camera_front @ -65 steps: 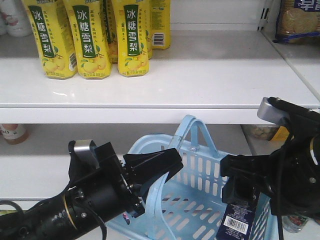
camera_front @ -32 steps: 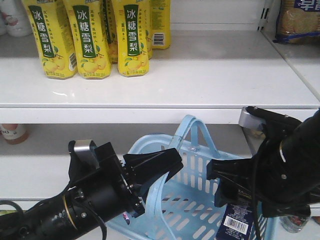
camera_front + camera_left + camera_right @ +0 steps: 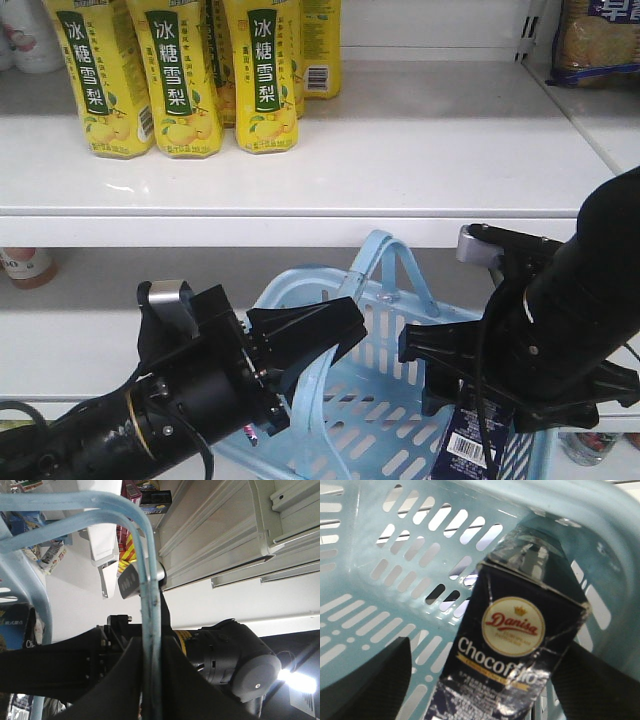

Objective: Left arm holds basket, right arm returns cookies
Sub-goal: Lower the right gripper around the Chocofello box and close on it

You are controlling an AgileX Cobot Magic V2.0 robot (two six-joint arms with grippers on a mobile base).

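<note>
I will return the cookies to the shelf next, so my right gripper will grab the cookie box by its narrow end with the Danisa logo (image 3: 512,627).
The light blue basket (image 3: 400,335) hangs in front of the shelves. My left gripper (image 3: 335,335) is shut on one hoop handle (image 3: 308,405). In the left wrist view the handle (image 3: 145,580) runs straight through the closed fingers of this gripper (image 3: 150,652). The navy Chocofallo cookie box (image 3: 515,645) stands tilted inside the basket (image 3: 380,580), and its barcode label shows in the front view (image 3: 468,448). My right gripper (image 3: 458,395) is low over the box. In the right wrist view this gripper (image 3: 485,680) is open, with one finger on each side of the box and a gap on the left.
Yellow pear-drink bottles (image 3: 175,80) stand on the upper white shelf, whose front edge (image 3: 300,230) is just above the basket. A snack bag (image 3: 600,40) lies top right. A small bottle (image 3: 25,265) sits on the lower shelf at the left.
My right arm has moved left and lower over the basket, closing in around the cookie box. The left arm and basket have not moved.
</note>
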